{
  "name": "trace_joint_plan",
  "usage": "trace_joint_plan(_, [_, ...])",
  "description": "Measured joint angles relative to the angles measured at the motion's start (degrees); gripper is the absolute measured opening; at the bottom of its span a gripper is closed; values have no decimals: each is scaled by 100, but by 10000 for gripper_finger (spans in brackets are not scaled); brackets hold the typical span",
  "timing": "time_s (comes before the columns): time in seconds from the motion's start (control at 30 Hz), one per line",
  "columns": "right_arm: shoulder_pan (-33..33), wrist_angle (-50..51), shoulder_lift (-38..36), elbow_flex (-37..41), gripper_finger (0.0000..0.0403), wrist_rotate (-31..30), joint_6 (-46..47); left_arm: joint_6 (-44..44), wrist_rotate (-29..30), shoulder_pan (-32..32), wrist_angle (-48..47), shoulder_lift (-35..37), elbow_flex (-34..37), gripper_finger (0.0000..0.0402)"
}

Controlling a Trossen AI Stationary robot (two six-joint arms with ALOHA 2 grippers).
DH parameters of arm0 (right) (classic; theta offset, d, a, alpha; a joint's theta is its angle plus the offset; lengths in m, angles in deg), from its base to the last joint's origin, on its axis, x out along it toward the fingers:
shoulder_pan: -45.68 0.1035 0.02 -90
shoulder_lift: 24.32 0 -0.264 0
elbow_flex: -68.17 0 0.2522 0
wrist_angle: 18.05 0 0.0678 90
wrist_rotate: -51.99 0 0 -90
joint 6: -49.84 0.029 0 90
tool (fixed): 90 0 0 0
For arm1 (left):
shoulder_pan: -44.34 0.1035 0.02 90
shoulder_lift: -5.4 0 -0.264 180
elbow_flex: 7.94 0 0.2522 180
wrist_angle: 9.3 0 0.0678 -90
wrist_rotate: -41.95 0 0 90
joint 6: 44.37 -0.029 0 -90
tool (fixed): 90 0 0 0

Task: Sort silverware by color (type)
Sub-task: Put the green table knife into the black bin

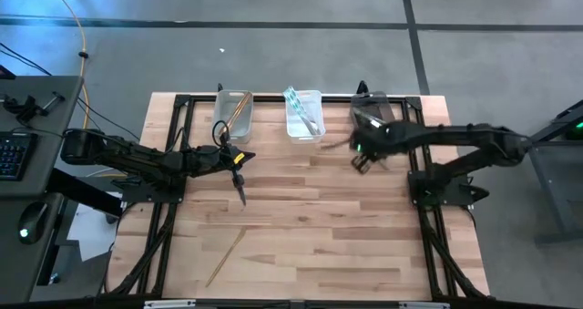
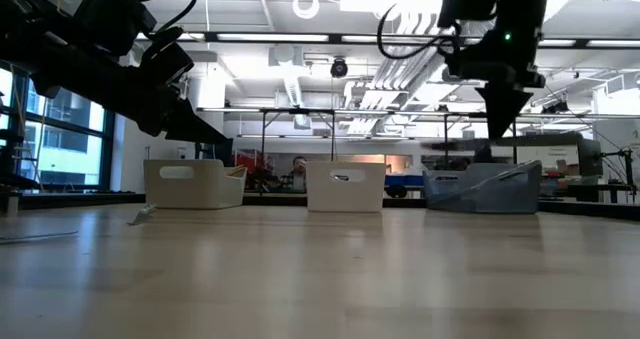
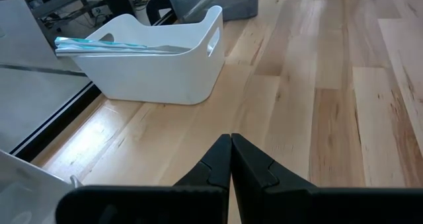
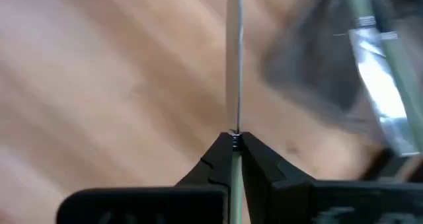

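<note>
The green knife [image 4: 234,52] will land on the wood beside the grey bin [image 4: 314,69] when it leaves my right gripper. The knife is still hanging over the wood beside the bin.
My right gripper [image 4: 232,141] hovers beside the grey bin [image 1: 372,104], high above the table in the low view [image 2: 498,119], and is shut on a slim green knife [image 4: 232,59]. My left gripper [image 3: 230,145] is shut with nothing between its fingers, and sits near the cream bin [image 1: 234,113], which holds gold pieces. The white bin [image 3: 155,65] holds pale teal pieces [image 3: 112,47]. A dark piece [image 1: 241,192] lies flat on the table just on the near side of the left gripper. A gold piece [image 1: 225,252] lies flat toward the near edge. My right gripper pinches the slim green knife between its two fingers where the blade meets the handle [image 4: 232,133]. The piece runs along the fingers and sticks out straight past their tips. It is off the table.
Three bins stand in a row along the far edge: cream, white, grey [image 2: 480,187]. A piece leans out of the grey bin [image 2: 490,182]. Black frame rails [image 1: 173,154] run along the table's left and right sides. Bare wood lies in the middle and toward the near edge.
</note>
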Motion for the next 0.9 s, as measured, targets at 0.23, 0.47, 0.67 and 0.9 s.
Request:
trace_joint_plan(0.23, [-1852, 50, 36, -295, 2, 173, -1689, -4, 9, 1, 8, 0, 0, 0])
trace_joint_plan(0.47, [-2826, 161, 279, -988, 3, 477, -2552, -11, 14, -1, 15, -1, 0, 0])
trace_joint_plan(0.67, [-2235, 533, 128, -634, 5, 940, -2338, -220, 36, 1, 43, 0, 0, 0])
trace_joint_plan(0.9, [-1283, -137, -147, 850, 50, 1486, -1654, -317, 26, 1, 96, -2, -2, 0])
